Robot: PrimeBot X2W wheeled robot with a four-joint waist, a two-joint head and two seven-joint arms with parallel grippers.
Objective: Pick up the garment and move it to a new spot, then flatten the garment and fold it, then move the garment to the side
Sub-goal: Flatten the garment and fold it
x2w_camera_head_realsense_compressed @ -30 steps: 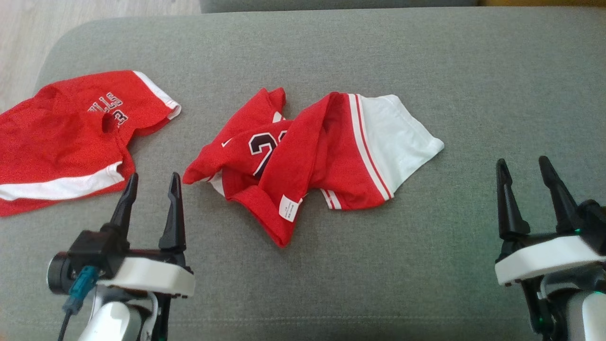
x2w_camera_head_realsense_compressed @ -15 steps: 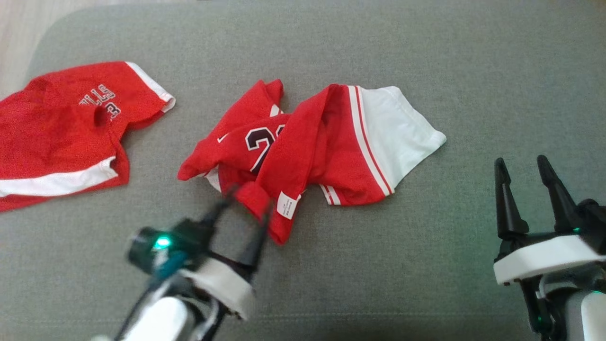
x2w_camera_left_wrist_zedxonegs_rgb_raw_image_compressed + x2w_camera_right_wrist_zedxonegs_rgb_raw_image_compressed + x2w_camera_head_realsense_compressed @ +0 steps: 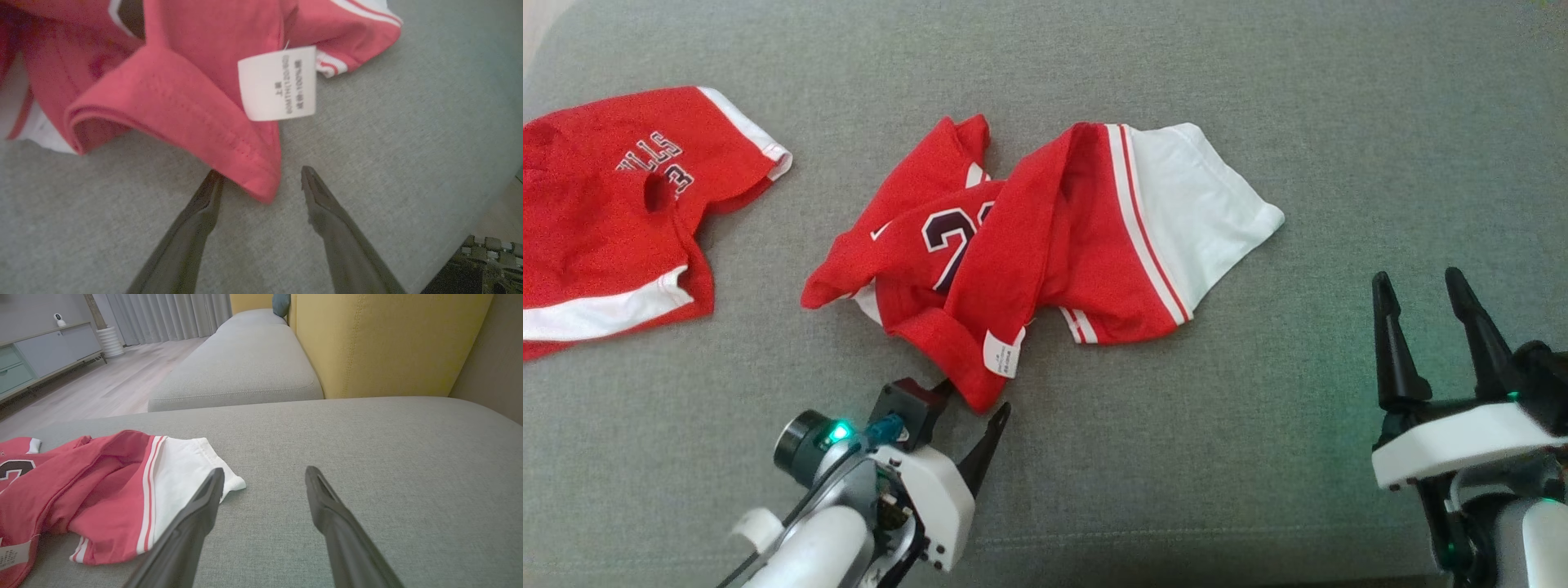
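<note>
The garment's pointed hem corner [image 3: 980, 390] [image 3: 262, 185] juts out free while the rest of the garment lies slack in crumpled red folds, so my left gripper will grab the garment there next.
The garment [image 3: 1045, 245] is a crumpled red jersey with a white panel and a dark number, lying mid-cushion. Its near corner carries a white label [image 3: 278, 83]. My left gripper [image 3: 974, 398] is open at that corner. In the left wrist view the red hem [image 3: 192, 94] reaches down between the two spread fingertips of the left gripper [image 3: 261, 175], and the left fingertip touches its edge. My right gripper [image 3: 1416, 276] stands open over bare cushion to the right, holding nothing. The right wrist view has the right gripper [image 3: 264, 469] just right of the garment's [image 3: 102, 486] white end.
A second red garment [image 3: 605, 220] with white trim lies at the far left. Everything rests on a grey sofa cushion [image 3: 1258, 449]. Beyond it are a yellow backrest [image 3: 388, 343], another grey cushion [image 3: 245, 367] and wooden floor [image 3: 102, 388].
My body has moved, shifting the cushion and garments in the picture. My left gripper has swung right from beside the garment to its near corner, staying open. The right gripper has not moved.
</note>
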